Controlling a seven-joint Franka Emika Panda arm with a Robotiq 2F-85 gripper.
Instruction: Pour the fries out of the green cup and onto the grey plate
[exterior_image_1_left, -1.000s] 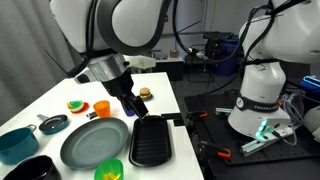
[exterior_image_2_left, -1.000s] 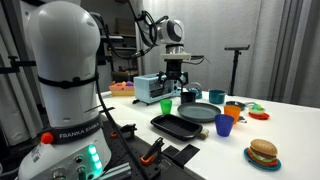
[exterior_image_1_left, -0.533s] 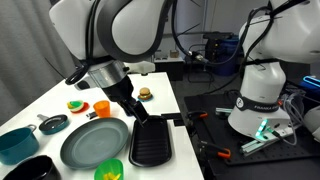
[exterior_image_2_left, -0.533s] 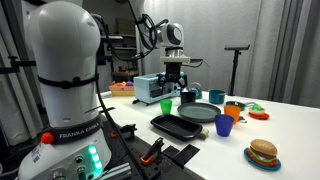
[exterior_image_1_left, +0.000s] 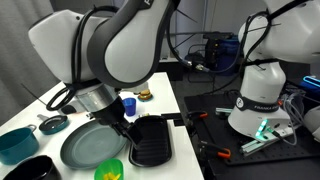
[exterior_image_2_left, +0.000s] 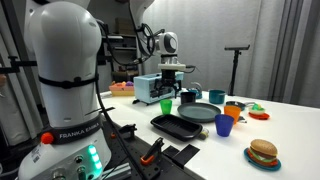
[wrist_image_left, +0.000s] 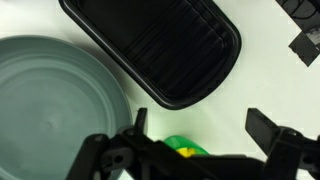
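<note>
Next, my gripper grips the green cup by its rim on the side away from the grey plate (exterior_image_1_left: 90, 145), which leaves the cup's opening open for pouring the fries.
The green cup (wrist_image_left: 186, 147) stands upright on the white table next to the grey plate (wrist_image_left: 50, 100). A bit of yellow, the fries (wrist_image_left: 183, 152), shows inside it. My gripper (wrist_image_left: 205, 130) is open and empty, and is still short of the cup, which is not yet between the fingers. In both exterior views the cup (exterior_image_1_left: 110, 171) (exterior_image_2_left: 166, 104) stands beside the plate (exterior_image_1_left: 90, 145) (exterior_image_2_left: 200, 112) and the tray. The gripper (exterior_image_2_left: 170, 90) hangs above the table, off to the side of the cup. My arm hides the orange cup (exterior_image_1_left: 124, 128) in an exterior view.
A black rectangular tray (exterior_image_1_left: 152, 140) (exterior_image_2_left: 180, 126) (wrist_image_left: 160, 45) lies beside the plate. A blue cup (exterior_image_2_left: 225, 125), toy burger (exterior_image_2_left: 263, 152), teal bowl (exterior_image_1_left: 15, 143), small dark pan (exterior_image_1_left: 52, 123) and black bowl (exterior_image_1_left: 35, 170) stand around. The table edge is close to the green cup.
My arm has swung from over the middle of the table toward the corner with the green cup and come lower. The objects have not moved.
</note>
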